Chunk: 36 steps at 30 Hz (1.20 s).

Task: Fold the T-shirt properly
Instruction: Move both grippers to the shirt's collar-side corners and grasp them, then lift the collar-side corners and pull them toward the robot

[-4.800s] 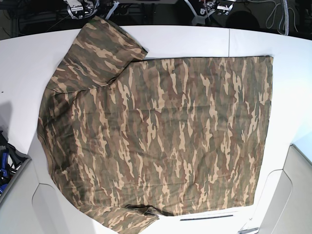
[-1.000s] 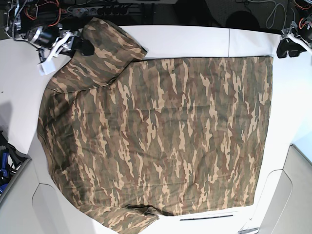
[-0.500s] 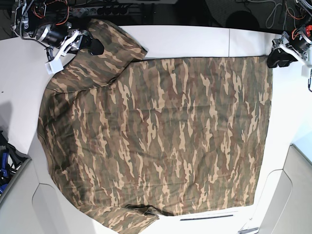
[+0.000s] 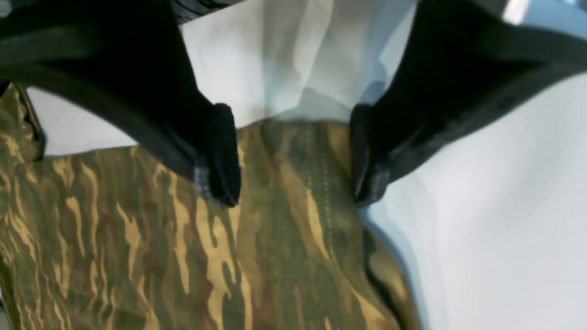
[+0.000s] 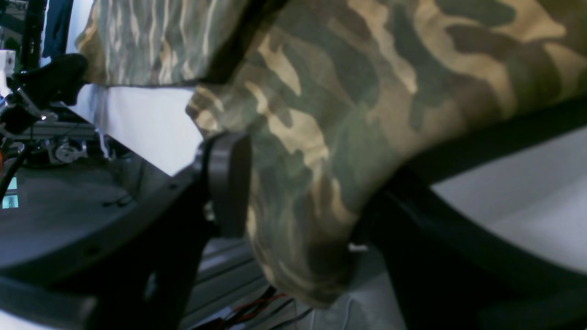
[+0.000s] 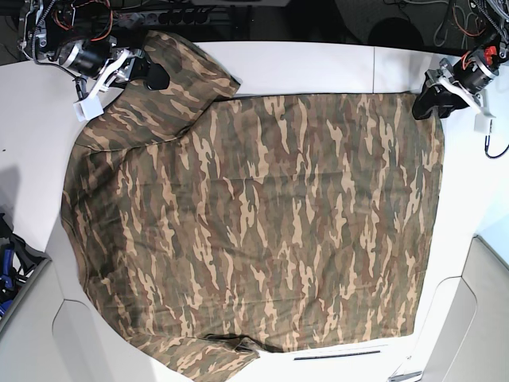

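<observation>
My right gripper should close, as its fingers reach down along the cloth, which extends past them. Closing now would hold the sleeve's edge point(image 5: 313, 211).
The camouflage T-shirt point(image 6: 262, 223) lies spread flat on the white table point(image 6: 318, 64), with one sleeve point(image 6: 171, 72) at the back left and another point(image 6: 215, 358) at the front edge. My left gripper point(image 6: 424, 105) is at the shirt's back right corner. In the left wrist view it point(image 4: 293, 181) is open, its black fingers point(image 4: 220, 169) standing either side of the stitched hem corner point(image 4: 298, 220). My right gripper point(image 6: 153, 73) is at the back left sleeve. In the right wrist view it point(image 5: 302, 201) is open, with the sleeve's edge point(image 5: 312, 151) hanging between the jaws.
Cables and hardware point(image 6: 159, 12) sit behind the table's back edge. A table seam point(image 6: 374, 68) runs near the back right. A dark tray with blue items point(image 6: 6, 263) is at the far left. Bare table point(image 4: 481, 206) lies right of the hem corner.
My left gripper moved from the table's back edge onto the shirt's back right corner. My right gripper moved from the table's back edge to the back left sleeve.
</observation>
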Each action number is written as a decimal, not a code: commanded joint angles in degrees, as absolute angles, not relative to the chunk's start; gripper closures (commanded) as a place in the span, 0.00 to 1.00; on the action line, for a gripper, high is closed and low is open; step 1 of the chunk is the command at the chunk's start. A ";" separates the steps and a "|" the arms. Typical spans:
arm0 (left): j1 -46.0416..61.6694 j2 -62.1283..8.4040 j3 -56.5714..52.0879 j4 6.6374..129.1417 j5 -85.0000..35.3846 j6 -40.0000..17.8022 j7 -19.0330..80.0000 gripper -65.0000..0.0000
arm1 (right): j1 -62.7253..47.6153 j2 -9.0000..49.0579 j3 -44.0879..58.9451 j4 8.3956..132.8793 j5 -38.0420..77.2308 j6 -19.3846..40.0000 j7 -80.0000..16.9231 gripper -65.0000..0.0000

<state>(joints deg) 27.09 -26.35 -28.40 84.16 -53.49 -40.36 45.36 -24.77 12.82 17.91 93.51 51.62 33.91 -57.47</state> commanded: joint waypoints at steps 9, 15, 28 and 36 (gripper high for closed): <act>27.62 -26.85 -28.21 84.31 -51.66 -40.00 44.40 1.00 | -25.08 13.17 17.98 93.86 50.54 33.71 -58.50 1.00; 27.46 -26.85 -30.06 86.30 -53.54 -40.00 44.40 1.00 | -25.08 13.17 18.41 94.98 52.18 33.82 -59.44 1.00; 25.06 -26.85 -40.23 93.71 -61.95 -40.00 44.38 1.00 | -18.85 13.19 25.98 105.86 57.58 34.46 -60.42 1.00; 19.77 -26.83 -39.33 93.69 -61.52 -40.00 44.34 1.00 | -10.46 13.17 26.13 105.84 54.68 34.44 -60.18 1.00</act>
